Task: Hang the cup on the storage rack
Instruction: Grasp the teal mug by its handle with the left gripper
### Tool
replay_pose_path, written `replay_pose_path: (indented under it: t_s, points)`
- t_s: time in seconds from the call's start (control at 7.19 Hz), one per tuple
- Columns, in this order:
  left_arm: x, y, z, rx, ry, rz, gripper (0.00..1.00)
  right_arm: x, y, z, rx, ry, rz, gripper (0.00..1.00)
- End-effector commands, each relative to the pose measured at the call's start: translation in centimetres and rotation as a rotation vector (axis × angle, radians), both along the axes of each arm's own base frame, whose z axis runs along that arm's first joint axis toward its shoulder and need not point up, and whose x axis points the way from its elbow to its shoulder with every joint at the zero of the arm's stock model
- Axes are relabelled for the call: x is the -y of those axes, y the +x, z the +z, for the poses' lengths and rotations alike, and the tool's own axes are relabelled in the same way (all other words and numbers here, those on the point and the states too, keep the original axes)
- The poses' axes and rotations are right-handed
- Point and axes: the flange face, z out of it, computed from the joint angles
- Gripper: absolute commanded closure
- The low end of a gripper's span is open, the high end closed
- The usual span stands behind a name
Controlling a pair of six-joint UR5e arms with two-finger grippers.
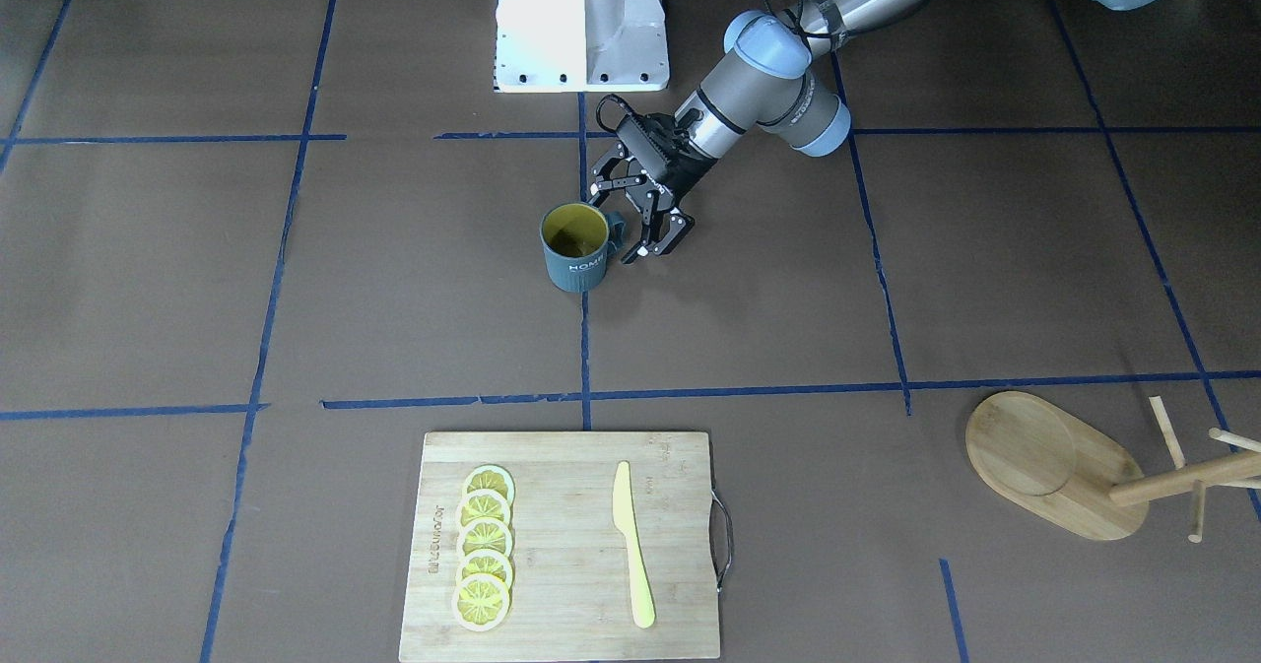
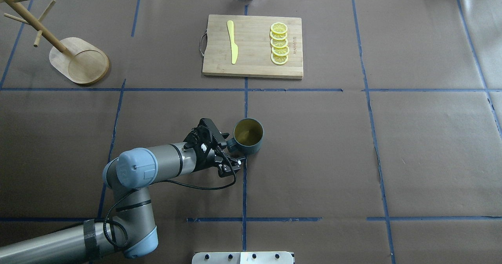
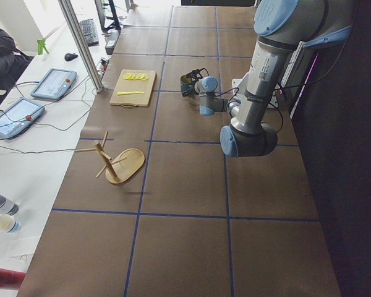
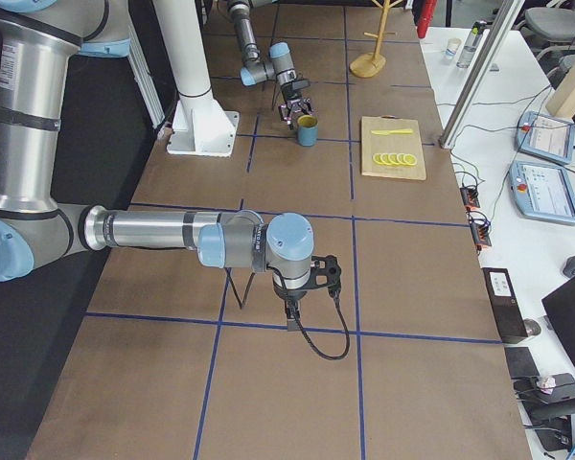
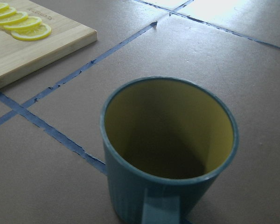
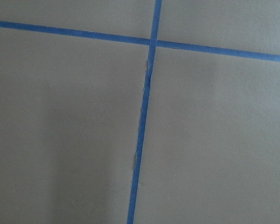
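Observation:
The blue cup needs to hang on the wooden storage rack, so my left gripper will grab it by its handle (image 1: pixel 616 232) next.
The cup (image 1: pixel 576 249) stands upright on the brown table near the middle, its yellow inside showing and its handle turned toward my left gripper. It also shows in the overhead view (image 2: pixel 248 136) and fills the left wrist view (image 5: pixel 168 154). My left gripper (image 1: pixel 630 218) is open, low at the table, with one finger on each side of the handle (image 2: pixel 231 142). The storage rack (image 1: pixel 1054 461) stands far off on my left side, also in the overhead view (image 2: pixel 78 60). My right gripper (image 4: pixel 307 283) shows only in the exterior right view, low over bare table; I cannot tell its state.
A bamboo cutting board (image 2: pixel 253 46) with several lemon slices (image 2: pixel 279 44) and a yellow knife (image 2: pixel 233 42) lies at the near side of the table. The white robot base (image 1: pixel 581 23) stands behind the cup. Blue tape lines cross the table.

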Motion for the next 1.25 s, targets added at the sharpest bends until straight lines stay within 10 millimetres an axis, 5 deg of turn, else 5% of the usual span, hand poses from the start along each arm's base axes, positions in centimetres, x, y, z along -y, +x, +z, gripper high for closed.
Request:
replay_pose_path:
  t_s: [0.0, 0.42, 0.83, 1.11]
  points:
    - [0.1, 0.2, -0.5, -0.004, 0.001, 0.000, 0.35, 0.0, 0.0, -0.1, 0.000, 0.002, -0.001, 0.00]
    - [0.1, 0.2, -0.6, -0.010, -0.010, 0.000, 0.96, 0.0, 0.0, -0.1, 0.000, 0.002, -0.001, 0.00]
    - [-0.1, -0.2, -1.4, -0.033, -0.007, 0.001, 1.00, 0.0, 0.0, -0.1, 0.000, 0.004, -0.003, 0.00]
    - [-0.3, -1.4, -3.2, -0.151, -0.179, 0.003, 1.00, 0.0, 0.0, 0.0, 0.000, 0.002, -0.003, 0.00]
